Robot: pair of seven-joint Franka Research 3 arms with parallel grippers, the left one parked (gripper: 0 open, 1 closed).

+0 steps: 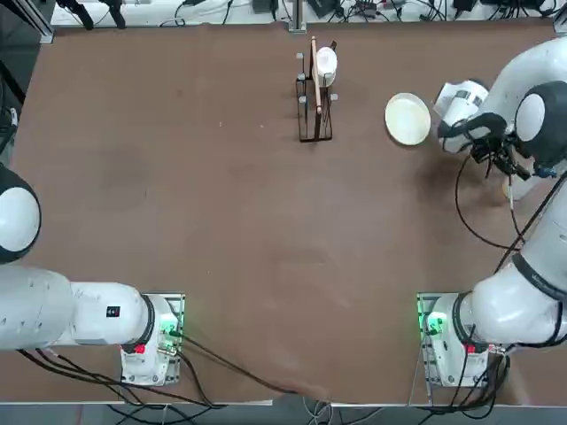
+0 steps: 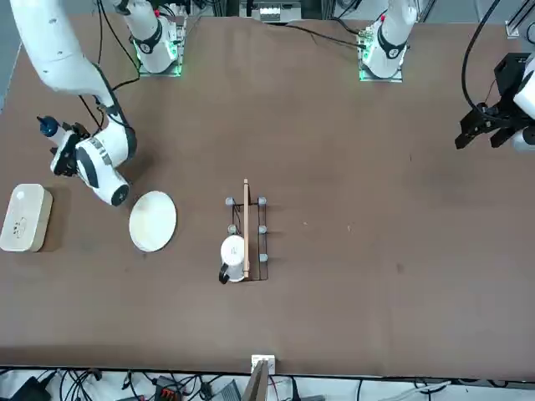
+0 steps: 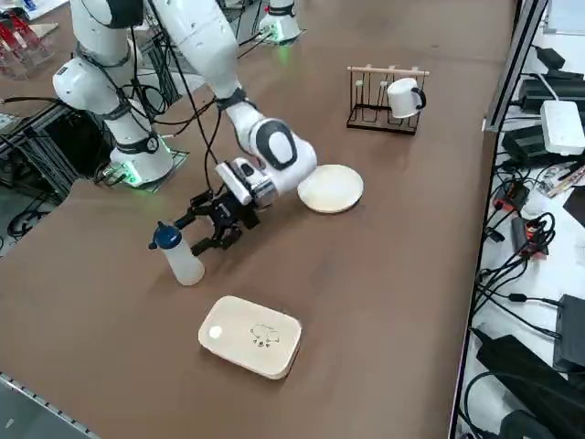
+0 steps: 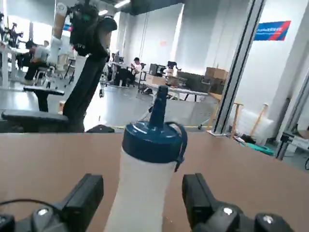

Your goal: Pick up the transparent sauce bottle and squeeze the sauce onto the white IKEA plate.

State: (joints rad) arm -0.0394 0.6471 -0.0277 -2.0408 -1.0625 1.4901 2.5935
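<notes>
The blue cap of the sauce bottle narrows into a pointed nozzle (image 4: 158, 108). So my right gripper needs to grab the sauce bottle next around its whitish body (image 4: 141, 193), where the bottle's sides face each other.
The transparent sauce bottle (image 3: 183, 261) stands upright on the brown table, whitish with a dark blue nozzle cap (image 4: 154, 133). My right gripper (image 3: 207, 233) is low over the table right beside it, open, its two black fingers (image 4: 83, 197) spread to either side of the bottle with a gap on each side. The front view shows the bottle (image 2: 48, 128) just past the gripper (image 2: 61, 152). The white IKEA plate (image 3: 331, 188) lies flat on the table behind my wrist, also seen as the plate (image 1: 407, 118) from overhead and the plate (image 2: 153, 220) from the front.
A white rounded-rectangular box (image 3: 251, 336) lies near the table's right edge, close to the bottle. A black wire rack (image 1: 314, 97) with a wooden bar and a white mug (image 3: 403, 97) stands at the far middle. The table edge (image 3: 55, 402) runs close by.
</notes>
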